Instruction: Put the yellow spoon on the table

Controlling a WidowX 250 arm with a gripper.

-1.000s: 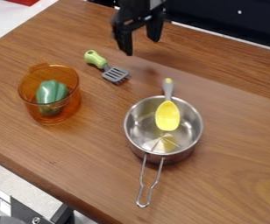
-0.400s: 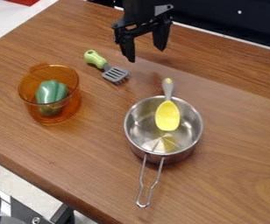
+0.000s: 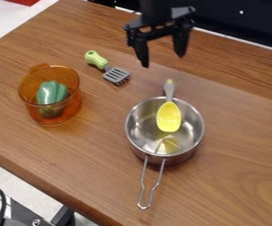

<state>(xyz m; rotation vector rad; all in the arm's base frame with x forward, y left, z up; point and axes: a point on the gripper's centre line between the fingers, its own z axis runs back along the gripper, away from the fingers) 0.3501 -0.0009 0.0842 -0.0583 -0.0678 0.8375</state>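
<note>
The yellow spoon (image 3: 169, 116) should go on the tabletop, so my gripper should grab it by its grey handle next.
The black gripper (image 3: 163, 61) hangs open at the upper middle of the camera view, over the table behind the pot, with nothing between its fingers. Below it in the view lies the yellow spoon (image 3: 169, 116), apart from the gripper. Its yellow bowl is over the inside of the steel pot (image 3: 198, 135), and its grey handle crosses the far rim, the tip pointing up toward the gripper. The pot stands on the wooden table (image 3: 239, 145), its wire handle toward the front edge.
A spatula with a green handle (image 3: 96, 60) lies left of the gripper. Farther left, an orange see-through pot (image 3: 73, 106) holds a green pepper (image 3: 51, 92). The table's front edge runs from the left side down to the bottom. A dark surface lies beyond the back edge.
Open throughout, the gripper has moved to the right and somewhat down in the view. The spoon, both pots and the spatula are where they were.
</note>
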